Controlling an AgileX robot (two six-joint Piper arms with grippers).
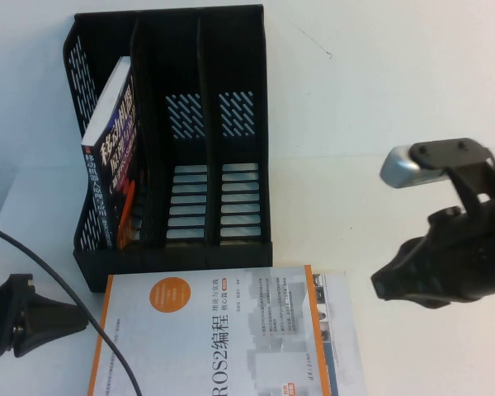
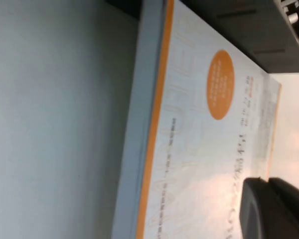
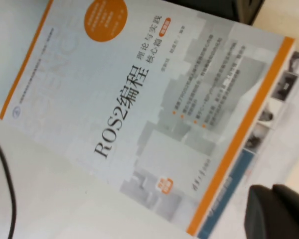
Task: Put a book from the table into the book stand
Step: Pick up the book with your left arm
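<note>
The book's cover is far wider than my gripper's fingers can span, so my left gripper should next grab the book by its thin orange-trimmed edge (image 1: 101, 330) (image 2: 150, 134) near the round badge.
A white book with orange edges and "ROS2" on its cover (image 1: 223, 346) lies flat on the table just in front of the black three-slot book stand (image 1: 181, 252). The book also shows in the left wrist view (image 2: 204, 149) and the right wrist view (image 3: 139, 114). My left gripper (image 1: 84, 318) is shut and empty, low at the book's left edge (image 2: 266, 186). My right gripper (image 1: 381, 289) is shut and empty, just off the book's right edge (image 3: 271, 194). The stand's middle and right slots are empty.
A dark book (image 1: 111, 148) leans in the stand's left slot. A black cable (image 1: 66, 289) runs across the left arm to the front edge. A strip with small pictures (image 1: 338, 330) shows along the white book's right side. White table lies to the right.
</note>
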